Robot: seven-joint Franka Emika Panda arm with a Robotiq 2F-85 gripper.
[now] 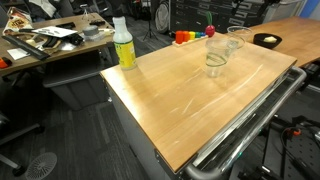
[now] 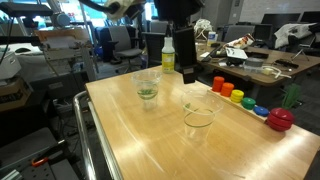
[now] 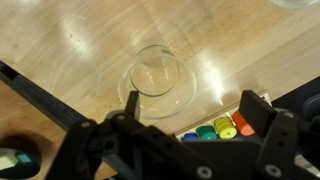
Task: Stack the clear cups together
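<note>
My gripper grabs the rim of the clear cup nearer the coloured pieces next, keeping it upright with its base free to stack inside the other.
In both exterior views, two clear cups stand apart on the wooden table: one mid-table, the other nearer the row of coloured pieces. In the wrist view, a clear cup stands upright on the wood just beyond my gripper. The rim of another cup shows at the top right corner. My gripper is open and empty, hanging above the table. It is not touching any cup.
A tall white-and-yellow spray bottle stands near a table corner. A row of coloured discs and a red object line one edge. A metal rail runs along the table's side.
</note>
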